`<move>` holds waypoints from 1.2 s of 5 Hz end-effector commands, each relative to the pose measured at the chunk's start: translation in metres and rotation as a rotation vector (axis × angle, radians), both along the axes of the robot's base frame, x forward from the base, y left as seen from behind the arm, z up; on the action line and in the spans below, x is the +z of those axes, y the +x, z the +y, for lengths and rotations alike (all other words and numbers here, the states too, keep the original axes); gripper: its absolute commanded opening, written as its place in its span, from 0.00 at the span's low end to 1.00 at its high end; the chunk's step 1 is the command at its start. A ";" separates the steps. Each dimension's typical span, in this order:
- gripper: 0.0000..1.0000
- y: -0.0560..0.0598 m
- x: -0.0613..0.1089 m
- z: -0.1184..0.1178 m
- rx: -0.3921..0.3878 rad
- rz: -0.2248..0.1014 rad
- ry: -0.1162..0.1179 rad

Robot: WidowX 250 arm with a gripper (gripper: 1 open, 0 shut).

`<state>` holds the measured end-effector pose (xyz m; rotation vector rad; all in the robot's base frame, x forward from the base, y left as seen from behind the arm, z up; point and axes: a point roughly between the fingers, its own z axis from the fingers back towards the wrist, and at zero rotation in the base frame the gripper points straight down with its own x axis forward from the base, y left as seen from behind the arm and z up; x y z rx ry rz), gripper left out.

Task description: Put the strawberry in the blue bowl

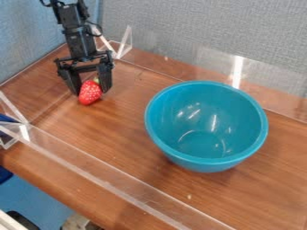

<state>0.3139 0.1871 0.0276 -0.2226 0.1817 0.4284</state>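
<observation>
The red strawberry (89,92) has my gripper's open fingers reaching down on either side of it, so my gripper needs to close on it.
A small red strawberry (89,92) lies on the wooden table (108,135) at the back left. My black gripper (86,79) points down right over it, open, with one finger on either side of the berry's top. It has no grip on the fruit. The blue bowl (206,124), large, glossy and empty, stands on the table to the right, well apart from the strawberry and the gripper.
Low clear acrylic walls (72,151) run along the table's edges at the front, left and back. A blue-grey fabric wall (204,27) stands behind the table. The arm (74,27) rises from the gripper at the top left.
</observation>
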 end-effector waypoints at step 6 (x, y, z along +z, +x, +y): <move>0.00 -0.023 0.041 0.044 0.110 -0.090 0.049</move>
